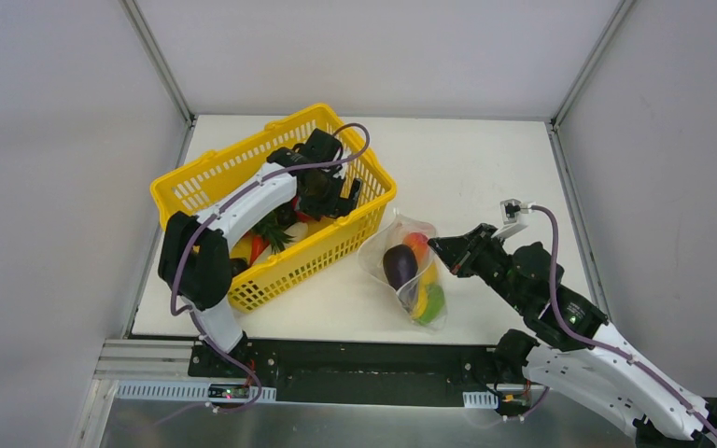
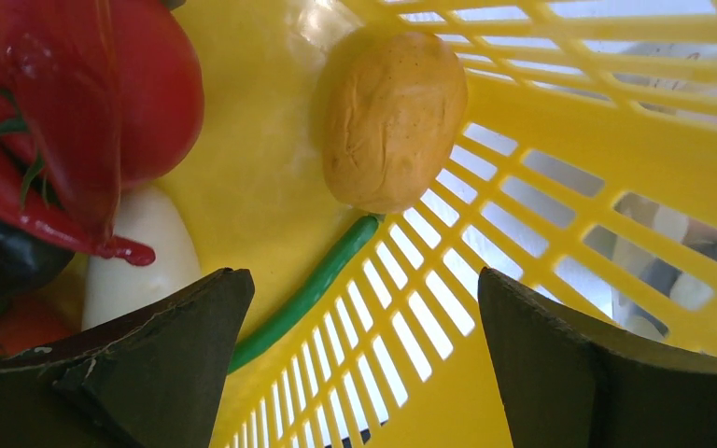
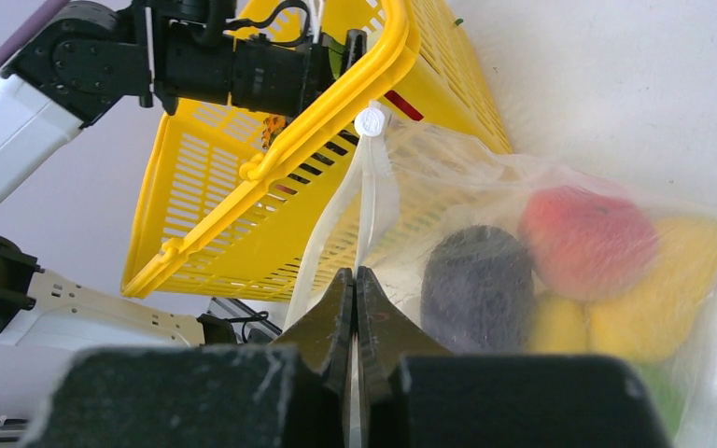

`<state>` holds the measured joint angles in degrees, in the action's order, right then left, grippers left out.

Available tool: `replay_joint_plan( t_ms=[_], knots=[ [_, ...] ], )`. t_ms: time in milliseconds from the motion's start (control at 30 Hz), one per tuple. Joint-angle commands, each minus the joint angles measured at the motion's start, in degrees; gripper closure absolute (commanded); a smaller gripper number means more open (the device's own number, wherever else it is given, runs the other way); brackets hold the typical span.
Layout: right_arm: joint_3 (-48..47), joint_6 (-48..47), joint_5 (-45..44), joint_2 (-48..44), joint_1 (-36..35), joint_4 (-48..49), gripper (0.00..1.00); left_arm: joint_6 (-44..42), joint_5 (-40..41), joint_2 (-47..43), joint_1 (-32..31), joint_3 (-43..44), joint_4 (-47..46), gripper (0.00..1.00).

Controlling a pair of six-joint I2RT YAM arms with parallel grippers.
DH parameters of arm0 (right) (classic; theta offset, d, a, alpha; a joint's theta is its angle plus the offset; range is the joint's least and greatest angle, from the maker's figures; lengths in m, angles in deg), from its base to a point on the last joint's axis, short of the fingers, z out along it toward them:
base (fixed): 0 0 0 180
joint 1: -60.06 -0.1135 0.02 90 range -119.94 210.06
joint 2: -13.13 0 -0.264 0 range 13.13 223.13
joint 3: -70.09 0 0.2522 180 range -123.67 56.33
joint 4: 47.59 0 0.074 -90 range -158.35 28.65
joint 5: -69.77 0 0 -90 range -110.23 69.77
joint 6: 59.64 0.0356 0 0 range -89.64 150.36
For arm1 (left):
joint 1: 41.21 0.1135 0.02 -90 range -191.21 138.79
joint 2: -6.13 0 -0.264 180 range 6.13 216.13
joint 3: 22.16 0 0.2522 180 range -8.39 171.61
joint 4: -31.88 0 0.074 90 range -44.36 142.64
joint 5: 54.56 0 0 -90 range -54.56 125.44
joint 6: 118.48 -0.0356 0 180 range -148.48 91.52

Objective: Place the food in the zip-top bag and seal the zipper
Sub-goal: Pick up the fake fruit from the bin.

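I will next use my left gripper to grab the tan potato-like piece near the green-bean end [image 2: 382, 166], so that its far end stays free.
The zip-top bag [image 1: 409, 269] lies on the table right of the basket, holding a purple eggplant [image 1: 399, 264], a red piece [image 1: 417, 242], yellow pieces and a green fruit [image 1: 432, 302]. My right gripper [image 1: 437, 246] is shut on the bag's open edge. In the right wrist view the right gripper [image 3: 356, 276] pinches the zipper strip [image 3: 365, 201], with the eggplant [image 3: 476, 285] and red piece [image 3: 583, 238] behind the plastic. My left gripper [image 1: 333, 193] is inside the yellow basket [image 1: 196, 182]. The left gripper [image 2: 362, 280] is open and empty, above a green bean [image 2: 308, 289] and a tan potato-like piece [image 2: 392, 117].
More food lies in the basket: a red tomato [image 2: 154, 89], a red chili [image 2: 51, 191] and a white piece [image 2: 140, 266]. The basket's mesh wall [image 2: 523, 215] is close on the left gripper's right. The basket rim [image 3: 336, 103] stands right beside the bag's mouth.
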<state>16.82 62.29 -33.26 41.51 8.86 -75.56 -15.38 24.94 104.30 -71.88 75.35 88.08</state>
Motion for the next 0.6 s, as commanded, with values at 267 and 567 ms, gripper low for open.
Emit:
replay_joint_plan(
  t_ms=[267,567],
  knots=[
    [-1.3,0.6,-0.5,0.4,-0.1,2.3,1.0,-0.2,-8.1,8.7,0.6,-1.4,-9.3,0.05],
    [-1.4,0.6,-0.3,0.8,-0.1,2.4,1.0,2.1,-7.5,11.4,0.6,-5.3,-13.3,0.14]
  ],
)
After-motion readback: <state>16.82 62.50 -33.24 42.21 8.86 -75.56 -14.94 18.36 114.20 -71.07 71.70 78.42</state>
